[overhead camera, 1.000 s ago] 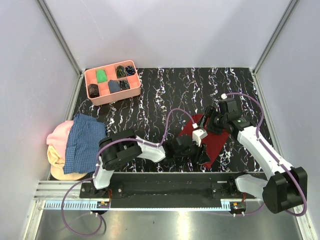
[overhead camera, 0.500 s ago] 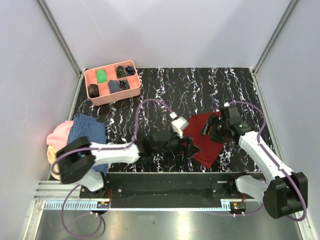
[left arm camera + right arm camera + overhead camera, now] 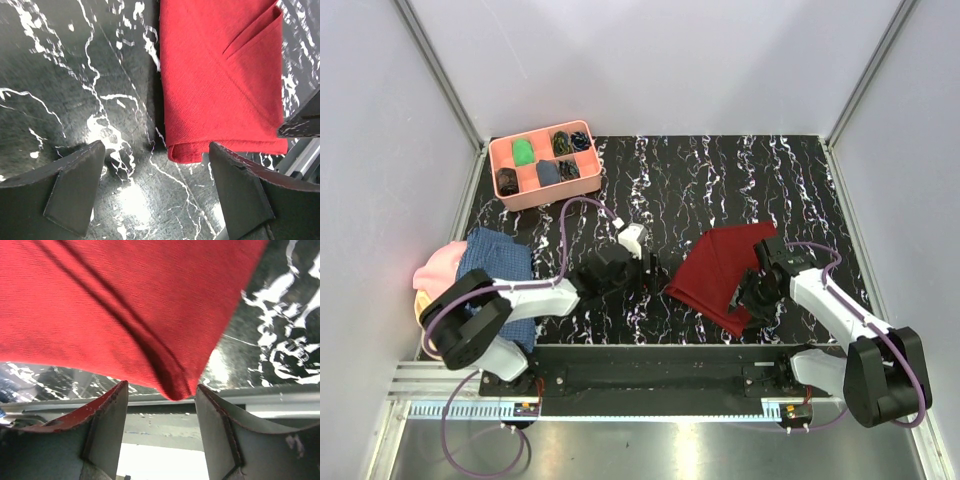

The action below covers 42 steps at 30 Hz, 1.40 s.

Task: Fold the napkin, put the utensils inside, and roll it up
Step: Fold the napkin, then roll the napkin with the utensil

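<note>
I should grab the napkin's near folded corner [image 3: 673, 289] [image 3: 183, 151] with my left gripper next and slide the napkin left into position, since it lies to the right of the table's middle.
The dark red napkin [image 3: 713, 272] lies folded flat on the marbled table, right of centre. My left gripper [image 3: 650, 273] is open and empty, just left of the napkin's near left corner. In the left wrist view the napkin [image 3: 215, 75] lies ahead of that gripper [image 3: 157, 192], with its folded corner just past the tips. My right gripper [image 3: 744, 303] is open at the napkin's near right edge. In the right wrist view the napkin [image 3: 125, 300] fills the top and its corner dips between the open fingers of the gripper [image 3: 161, 390], untouched. No utensils show clearly.
A pink compartment tray [image 3: 500, 150] with small dark and green items stands at the back left. A blue checked cloth [image 3: 490, 280] lies over pink [image 3: 435, 272] and tan cloths at the left edge. A metal rail [image 3: 650, 368] runs along the near edge, close to the right gripper.
My left gripper has pulled back to the left, off the napkin. My right gripper has moved toward the near edge along the napkin's right side. The napkin now lies flatter.
</note>
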Available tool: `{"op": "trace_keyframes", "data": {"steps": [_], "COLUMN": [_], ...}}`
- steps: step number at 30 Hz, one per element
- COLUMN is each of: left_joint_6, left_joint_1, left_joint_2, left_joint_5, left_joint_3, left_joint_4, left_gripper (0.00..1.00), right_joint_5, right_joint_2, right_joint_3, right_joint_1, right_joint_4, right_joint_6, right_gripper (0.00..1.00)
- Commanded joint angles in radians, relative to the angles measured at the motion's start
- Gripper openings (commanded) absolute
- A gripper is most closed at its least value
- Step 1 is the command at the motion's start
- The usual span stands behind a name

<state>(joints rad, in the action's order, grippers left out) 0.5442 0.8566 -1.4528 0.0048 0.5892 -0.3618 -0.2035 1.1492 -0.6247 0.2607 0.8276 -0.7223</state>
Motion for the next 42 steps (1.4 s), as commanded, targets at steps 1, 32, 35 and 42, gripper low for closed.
{"op": "trace_keyframes", "data": {"steps": [1,32,35,42], "left_joint_6": [0.039,0.21,0.227,0.289], "left_joint_1": [-0.034,-0.068,-0.068,-0.07], "left_joint_2": [-0.052,-0.374,-0.399,-0.437], "left_joint_5": [0.076,0.362,0.386,0.435], "left_joint_3": [0.027,0.063,0.058,0.055], "left_joint_4": [-0.103,-0.453,-0.485,-0.607], "left_gripper": [0.86,0.6,0.52,0.25], "right_joint_5": [0.052,0.113,0.115,0.125], "right_joint_2": [-0.014,0.038,0.043,0.044], "right_joint_3": [0.016,0.048,0.046,0.04], "right_joint_1": [-0.001,-0.001,-0.001,-0.001], "right_joint_4": [0.053,0.001,-0.002,-0.002], "right_joint_6": [-0.043,-0.083,-0.078,-0.077], "right_gripper": [0.62,0.2,0.21,0.27]}}
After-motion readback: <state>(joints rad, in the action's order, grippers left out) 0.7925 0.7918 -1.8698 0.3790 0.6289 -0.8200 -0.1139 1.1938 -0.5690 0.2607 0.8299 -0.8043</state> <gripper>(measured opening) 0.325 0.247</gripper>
